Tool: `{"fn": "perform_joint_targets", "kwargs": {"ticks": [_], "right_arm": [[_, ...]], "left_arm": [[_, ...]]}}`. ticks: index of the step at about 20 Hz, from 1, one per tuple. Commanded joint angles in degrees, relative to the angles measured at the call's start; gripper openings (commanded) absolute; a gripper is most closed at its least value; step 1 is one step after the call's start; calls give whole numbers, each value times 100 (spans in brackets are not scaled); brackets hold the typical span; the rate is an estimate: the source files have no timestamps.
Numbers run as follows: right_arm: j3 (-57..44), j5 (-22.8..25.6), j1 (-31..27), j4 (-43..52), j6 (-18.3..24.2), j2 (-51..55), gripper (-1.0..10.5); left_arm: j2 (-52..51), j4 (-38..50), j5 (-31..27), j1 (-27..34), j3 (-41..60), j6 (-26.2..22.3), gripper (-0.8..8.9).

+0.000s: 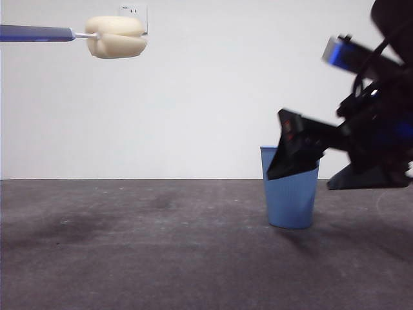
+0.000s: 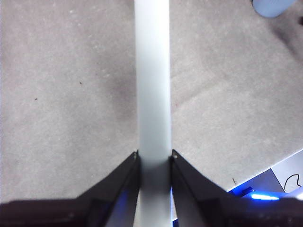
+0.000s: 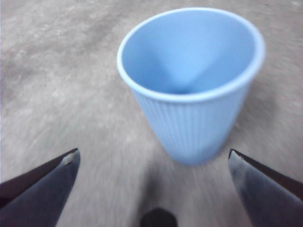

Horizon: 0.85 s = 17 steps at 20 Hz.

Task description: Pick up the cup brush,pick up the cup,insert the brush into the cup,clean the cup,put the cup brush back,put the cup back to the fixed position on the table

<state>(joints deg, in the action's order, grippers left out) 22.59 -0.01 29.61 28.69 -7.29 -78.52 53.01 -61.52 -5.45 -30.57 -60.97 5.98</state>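
The right gripper grabs the cup by its ribbed side [image 3: 189, 123] next, and the cup's opening [image 3: 189, 52] stays free for the brush.
The blue ribbed cup [image 1: 290, 200] stands upright on the dark table [image 1: 161, 258] at the right. My right gripper [image 1: 293, 152] comes in from the right at rim height, open, with the cup [image 3: 189, 90] a little ahead between the wide jaws, untouched. My left gripper [image 2: 154, 158] is shut on the grey handle of the cup brush [image 2: 152, 80]. In the front view the brush [image 1: 116, 36] is held level high at the upper left, its cream sponge head pointing right. The left gripper itself is out of the front view.
A white wall with a socket [image 1: 133, 11] stands behind the table. The cup's base also shows at a corner of the left wrist view [image 2: 272, 7]. A pale area lies beyond the table's edge [image 2: 284, 177] near the left arm.
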Motion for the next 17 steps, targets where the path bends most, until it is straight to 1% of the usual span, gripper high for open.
{"fn": "perform_joint_targets", "kwargs": {"ticks": [1, 4, 9, 10, 11, 13, 15, 17], "right_arm": [[-52, 44, -2, 706, 44, -518, 536], [-52, 66, -153, 1259, 42, -1062, 536], [-48, -22, -459, 2057, 98, -1547, 536], [-35, -149, -487, 2186, 184, -1615, 536], [-24, -157, -485, 2308, 232, -1676, 536], [81, -160, -487, 2356, 328, -1823, 536], [229, -271, -496, 2385, 442, -2011, 536], [328, -280, -522, 2597, 437, -2197, 536]], "left_arm": [[-7, 0, 0, -20, 50, -68, -9], [-7, -11, 4, -20, 50, -66, -9], [-7, -2, 4, -20, 50, -9, -9], [-7, 9, 4, -20, 50, -2, -9], [-7, 24, 2, -20, 50, -2, -9], [-7, 42, 2, -20, 50, 2, -9], [-7, 37, 4, -20, 50, 2, -9], [-7, 28, 4, -20, 50, 20, -9]]}}
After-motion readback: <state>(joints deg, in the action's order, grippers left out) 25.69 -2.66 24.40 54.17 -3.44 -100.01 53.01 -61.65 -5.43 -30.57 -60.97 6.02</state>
